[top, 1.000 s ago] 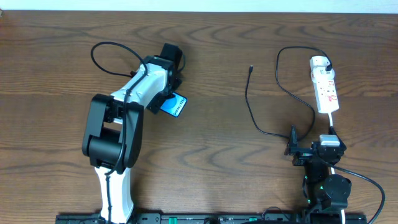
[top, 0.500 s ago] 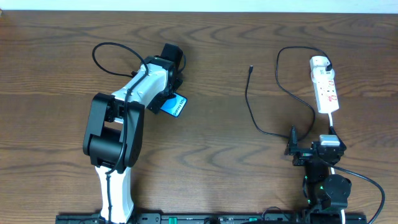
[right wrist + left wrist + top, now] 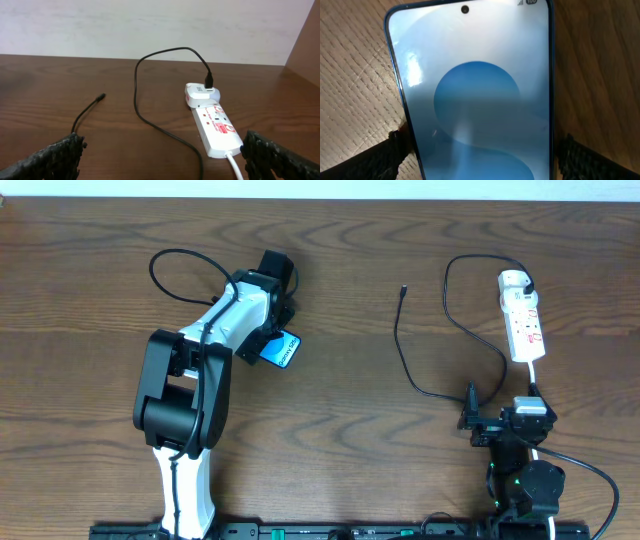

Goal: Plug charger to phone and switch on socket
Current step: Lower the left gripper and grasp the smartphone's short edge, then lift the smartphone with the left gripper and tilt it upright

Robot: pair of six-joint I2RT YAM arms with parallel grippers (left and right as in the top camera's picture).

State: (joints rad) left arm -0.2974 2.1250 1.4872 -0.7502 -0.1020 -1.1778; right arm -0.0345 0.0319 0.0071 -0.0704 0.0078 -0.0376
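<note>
The left gripper is ready to close on the phone: its open fingers are down beside the phone's long edges in the left wrist view.
The phone (image 3: 284, 350) lies on the table with its cyan-blue screen up, half under my left gripper (image 3: 268, 338). In the left wrist view the phone (image 3: 475, 85) fills the frame. My left gripper (image 3: 480, 155) is open with one finger on each long side of the phone. The left finger touches the phone's edge. The charger (image 3: 400, 345), a thin black cable, ends in a free plug tip (image 3: 403, 290) at mid-table; the right wrist view shows the cable (image 3: 137, 100) too. The socket (image 3: 523, 320) (image 3: 215, 125) lies far right. My right gripper (image 3: 503, 405) (image 3: 162, 157) is open and empty in front of the socket.
The charger's other end sits in a white adapter (image 3: 512, 280) (image 3: 199, 92) at the socket's far end. The socket's thick white cord (image 3: 535, 380) runs back past my right arm. A pale wall stands behind the table's far edge.
The left gripper and the phone have barely moved. The right arm, the cable and the socket have not moved.
</note>
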